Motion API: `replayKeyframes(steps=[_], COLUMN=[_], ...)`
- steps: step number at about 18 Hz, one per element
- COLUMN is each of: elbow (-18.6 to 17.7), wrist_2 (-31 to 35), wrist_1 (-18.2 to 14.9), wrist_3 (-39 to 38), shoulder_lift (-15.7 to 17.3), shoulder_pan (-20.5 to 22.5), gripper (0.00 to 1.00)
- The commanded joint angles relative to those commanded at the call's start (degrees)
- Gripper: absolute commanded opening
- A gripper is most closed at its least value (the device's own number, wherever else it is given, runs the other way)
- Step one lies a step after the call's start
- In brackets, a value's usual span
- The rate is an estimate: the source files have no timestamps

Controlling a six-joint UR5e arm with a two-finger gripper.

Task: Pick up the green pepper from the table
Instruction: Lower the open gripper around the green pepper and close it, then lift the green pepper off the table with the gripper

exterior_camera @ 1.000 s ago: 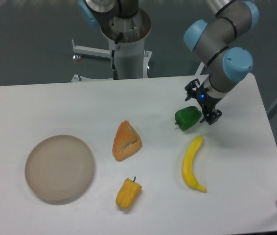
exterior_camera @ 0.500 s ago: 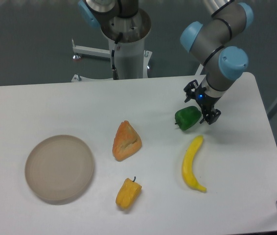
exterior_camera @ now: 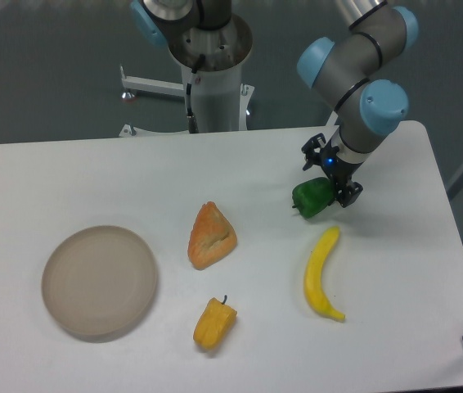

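My gripper grabs the pepper by its thick body (exterior_camera: 316, 196) next, to pick up the green pepper.
The green pepper (exterior_camera: 311, 198) lies on the white table (exterior_camera: 76, 180), right of centre. My gripper (exterior_camera: 330, 173) hangs low over the pepper's upper right side. Its black fingers (exterior_camera: 349, 193) are spread apart, so it is open. The pepper's right edge sits under the gripper, partly hidden by it. I cannot tell whether a finger touches the pepper.
A yellow banana (exterior_camera: 321, 274) lies just in front of the pepper. An orange bread wedge (exterior_camera: 210, 237) is at the centre, a yellow-orange pepper (exterior_camera: 214, 323) near the front, and a beige plate (exterior_camera: 100, 281) at the left. The robot base (exterior_camera: 213, 74) stands behind the table.
The arm and gripper have shifted a little to the left, closer over the green pepper. The pepper has stayed on the table.
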Motion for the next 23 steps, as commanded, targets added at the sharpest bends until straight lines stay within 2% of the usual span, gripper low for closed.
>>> replayKeyframes(steps=[2, 4, 5, 6, 8, 10, 18, 23], elbow=[-0.4, -0.5, -0.3, -0.1, 0.3, 0.7, 4.5, 11.5], wrist_2=[0.0, -0.1, -0.1, -0.1, 0.0, 0.0, 0.4, 0.5], wrist_1=[1.7, 1.9, 1.9, 1.9, 1.9, 1.8, 0.3, -1.8], wrist_3=[0.0, 0.1, 0.1, 0.0, 0.0, 0.0, 0.0, 0.0], shoulder_lift=[0.0, 0.0, 0.0, 0.0, 0.0, 0.1, 0.1, -0.4], shoulder_pan=[-0.5, -0.4, -0.5, -0.4, -0.4, -0.4, -0.4, -0.5], gripper=[1.00, 1.00, 0.93, 0.75, 0.46, 0.35, 0.29, 0.29])
